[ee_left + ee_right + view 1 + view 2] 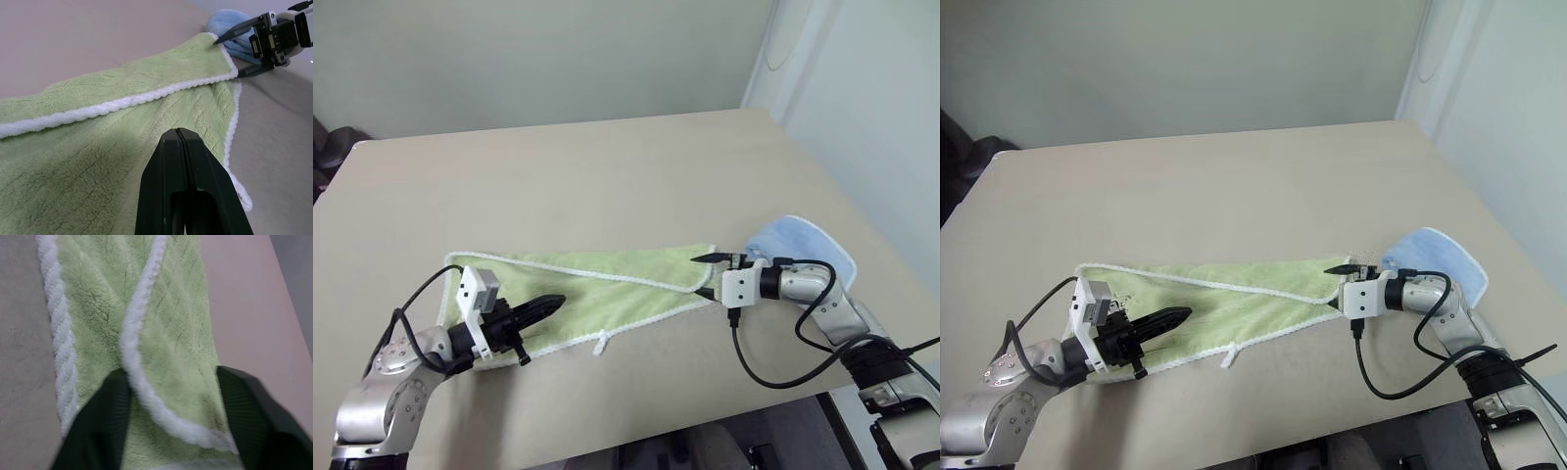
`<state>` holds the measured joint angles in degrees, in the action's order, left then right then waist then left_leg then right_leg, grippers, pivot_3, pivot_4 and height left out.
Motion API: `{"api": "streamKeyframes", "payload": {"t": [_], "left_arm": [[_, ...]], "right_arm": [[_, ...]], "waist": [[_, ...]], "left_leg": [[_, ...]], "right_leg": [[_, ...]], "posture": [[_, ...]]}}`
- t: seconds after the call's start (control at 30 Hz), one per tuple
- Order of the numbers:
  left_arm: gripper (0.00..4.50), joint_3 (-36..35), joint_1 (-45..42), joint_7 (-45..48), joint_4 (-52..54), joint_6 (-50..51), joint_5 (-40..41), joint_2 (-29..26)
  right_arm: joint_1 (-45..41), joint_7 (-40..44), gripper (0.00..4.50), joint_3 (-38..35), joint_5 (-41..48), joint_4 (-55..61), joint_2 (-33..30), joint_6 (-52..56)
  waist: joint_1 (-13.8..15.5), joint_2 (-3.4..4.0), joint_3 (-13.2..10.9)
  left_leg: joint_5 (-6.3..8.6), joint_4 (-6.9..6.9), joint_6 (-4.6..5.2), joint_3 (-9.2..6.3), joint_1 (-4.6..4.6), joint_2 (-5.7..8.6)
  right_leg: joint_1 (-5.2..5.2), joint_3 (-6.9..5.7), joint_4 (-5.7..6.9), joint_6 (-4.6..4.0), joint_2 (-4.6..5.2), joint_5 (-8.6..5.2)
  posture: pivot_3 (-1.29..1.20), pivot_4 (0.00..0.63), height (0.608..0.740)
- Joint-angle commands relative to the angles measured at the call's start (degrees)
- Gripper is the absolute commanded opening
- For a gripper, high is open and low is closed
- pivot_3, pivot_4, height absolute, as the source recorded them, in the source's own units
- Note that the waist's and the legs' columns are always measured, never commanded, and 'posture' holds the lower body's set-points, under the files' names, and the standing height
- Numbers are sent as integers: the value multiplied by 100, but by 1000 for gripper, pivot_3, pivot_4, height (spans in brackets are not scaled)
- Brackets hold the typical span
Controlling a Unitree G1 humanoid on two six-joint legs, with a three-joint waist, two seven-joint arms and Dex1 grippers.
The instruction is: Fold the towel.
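Next, to fold the towel (607, 284), my right gripper grabs its white-edged corner (707, 280), where the hem rises in a loose curve while the rest lies flat.
The lime-green towel (607, 284) lies on the table, partly folded into a long wedge with white edging; its loop tag (600, 345) sticks out at the near edge. My right gripper (708, 275) is at the towel's right corner. Its fingers (100, 423) stand apart on either side of that corner, with the cloth between them and a gap still showing. Over the towel's left part, my left gripper (555, 302) is shut, holds nothing and points right along the cloth. The left wrist view shows its closed fingers (178, 147) above the green pile.
A smaller light blue cloth (798, 245) lies just behind my right gripper near the table's right edge. The beige table (607, 166) stretches bare toward the far wall. Its near edge runs close under both arms.
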<state>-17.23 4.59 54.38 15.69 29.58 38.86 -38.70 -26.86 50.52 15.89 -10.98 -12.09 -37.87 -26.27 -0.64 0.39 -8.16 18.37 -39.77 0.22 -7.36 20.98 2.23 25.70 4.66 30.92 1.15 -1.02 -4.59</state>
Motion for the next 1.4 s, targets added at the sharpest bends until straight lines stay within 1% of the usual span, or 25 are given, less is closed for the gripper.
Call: {"api": "streamKeyframes", "payload": {"t": [0.03, 0.13, 0.17, 0.33, 0.4, 0.47, 0.57, 0.6, 0.63, 0.73, 0.77, 0.87, 0.9, 0.93, 1.03, 1.1, 1.13, 1.17, 1.2, 1.23, 1.27, 1.33, 1.37, 1.4], "left_arm": [[0, -46, -99, -34, 55, -50, 26, -19], [0, -14, -167, -36, 11, -57, 5, 1], [0, -2, -192, -38, -5, -62, -5, 10], [0, -60, -502, -246, -260, -259, -135, 158], [0, -44, -678, -372, -432, -452, -365, 148], [0, 26, -904, -516, -696, -786, -790, 72], [0, 84, -1373, -642, -1273, -849, -1215, -198], [379, 120, -1525, -667, -1466, -848, -1365, -328], [592, 179, -1685, -592, -1633, -878, -1499, -507], [1589, 449, -2221, -216, -2081, -1209, -1913, -1034], [2021, 594, -2489, -74, -2329, -1348, -2085, -1204], [3082, 1296, -3356, 700, -3150, -2007, -2741, -1751], [3469, 1520, -3633, 944, -3421, -2239, -2949, -1885], [3765, 1765, -3970, 1168, -3753, -2533, -3216, -2005], [3765, 2415, -5154, 1607, -4952, -3429, -4003, -2128], [3765, 2749, -5951, 1990, -5684, -3889, -4331, -2045], [3765, 2861, -6341, 2371, -5997, -3874, -4365, -1979], [3945, 2936, -6656, 2827, -6233, -3732, -4331, -1930], [4158, 3090, -6889, 3307, -6413, -3853, -4414, -1952], [4361, 3236, -7069, 3614, -6576, -3971, -4507, -1975], [4475, 3402, -7270, 3756, -6772, -4164, -4726, -1991], [4475, 3674, -7630, 3633, -7172, -4526, -5171, -1962], [4475, 3807, -7786, 3580, -7342, -4710, -5383, -1944], [4475, 3960, -7900, 3656, -7472, -4847, -5556, -1933]], "right_arm": [[-18, 28, 1384, -83, 157, 201, -30, -60], [23, 45, 190, -116, 214, 258, -53, -27], [39, 53, 49, -126, 233, 277, -62, -10], [149, 45, 49, -166, 288, 377, -106, 72], [175, -49, 49, -190, 239, 409, -112, 104], [186, -174, 49, -223, 184, 434, -95, 116], [179, -239, 49, -206, 161, 441, -78, 142], [179, -258, 0, -198, 152, 444, -77, 149], [178, -274, 0, -194, 148, 444, -76, 156], [160, -298, 0, -196, 150, 415, -79, 161], [136, -301, 0, -192, 149, 383, -75, 158], [23, -316, 0, -165, 136, 258, -34, 153], [-17, -326, 0, -154, 124, 220, -12, 149], [-47, -331, 0, -149, 122, 191, 5, 143], [-124, -337, 0, -136, 110, 80, 48, 105], [-178, -341, 0, -125, 89, -31, 69, 59], [-213, -346, 0, -117, 73, -98, 78, 26], [-242, -352, 0, -111, 63, -153, 86, 1], [-270, -359, 0, -105, 55, -196, 97, -15], [-292, -365, 0, -101, 49, -229, 108, -26], [-306, -375, 0, -99, 43, -251, 123, -29], [-311, -387, 0, -96, 36, -277, 146, -40], [-302, -392, 0, -94, 36, -284, 156, -40], [-283, -398, 0, -93, 34, -290, 160, -46]], "waist": [[0, 0, 0], [0, 0, 0], [0, 0, 0], [4, 0, 0], [4, -1, 0], [4, -1, 0], [6, -2, 0], [5, -3, 1], [5, -4, 1], [9, -9, 3], [21, -13, 4], [64, -20, 7], [70, -21, 8], [72, -22, 8], [86, -31, 12], [95, -48, 20], [95, -59, 24], [102, -65, 28], [103, -66, 29], [101, -65, 29], [97, -64, 29], [91, -64, 29], [79, -64, 29], [68, -66, 30]], "left_leg": [[0, 0, 0, 0, 0, 0], [0, 1, 0, 0, 0, 0], [0, 1, 0, 0, 0, 0], [0, 1, -1, 0, 0, 0], [0, 1, 0, 0, 0, 0], [0, 1, 0, 0, -2, 0], [-3, 1, 5, 0, -2, -1], [-8, 1, 12, 0, -3, -1], [-9, 2, 12, 0, -3, -1], [-12, 3, 13, 0, -3, -1], [-12, 3, 12, 0, -2, -1], [-11, 6, 9, -4, 1, 0], [-11, 9, 9, -4, 0, 3], [-11, 10, 9, -4, 1, 4], [-11, 21, 8, -4, 2, 4], [-12, 37, 10, -5, 6, 5], [-14, 45, 11, -5, 9, 5], [-20, 59, 17, -5, 10, 4], [-50, 66, 69, -5, 11, 4], [-54, 74, 74, -7, 11, 5], [-54, 82, 74, -7, 11, 5], [-54, 92, 75, -7, 9, 4], [-55, 94, 77, -8, 9, 2], [-55, 95, 78, -7, 9, 2]], "right_leg": [[0, 0, 0, 0, 0, 0], [0, 0, 0, 0, 0, 0], [0, 0, 0, 0, 0, 0], [-1, 0, 0, 0, 1, 0], [-1, 0, 0, 0, 1, 0], [-1, 0, 0, -1, 0, 0], [-1, -1, 1, -6, 0, 4], [-1, -2, 1, -12, 0, 8], [0, -2, 1, -17, 0, 11], [2, -4, 2, -25, 0, 19], [2, -5, 2, -26, 0, 20], [4, -5, 3, -35, 1, 26], [7, -4, 0, -38, 1, 28], [6, -4, 2, -39, 3, 29], [12, -5, 0, -37, 7, 29], [23, -5, -2, -36, 9, 30], [26, -5, -3, -32, 11, 37], [27, -5, -8, -30, 14, 44], [29, -6, -7, -39, 15, 53], [31, -7, -9, -60, 16, 68], [32, -7, -15, -63, 16, 70], [32, -8, -20, -52, 17, 64], [32, -9, -24, -22, 16, 45], [33, -10, -25, -10, 16, 37]], "posture": [[0, 150, 740], [0, 150, 740], [0, 150, 740], [0, 150, 740], [0, 150, 740], [0, 150, 740], [0, 150, 740], [0, 150, 740], [0, 150, 740], [0, 150, 740], [0, 150, 740], [0, 150, 740], [0, 150, 740], [0, 150, 740], [0, 150, 740], [0, 150, 740], [0, 150, 740], [0, 150, 740], [0, 150, 740], [0, 150, 740], [0, 150, 740], [0, 150, 740], [0, 150, 740], [0, 150, 740]]}}
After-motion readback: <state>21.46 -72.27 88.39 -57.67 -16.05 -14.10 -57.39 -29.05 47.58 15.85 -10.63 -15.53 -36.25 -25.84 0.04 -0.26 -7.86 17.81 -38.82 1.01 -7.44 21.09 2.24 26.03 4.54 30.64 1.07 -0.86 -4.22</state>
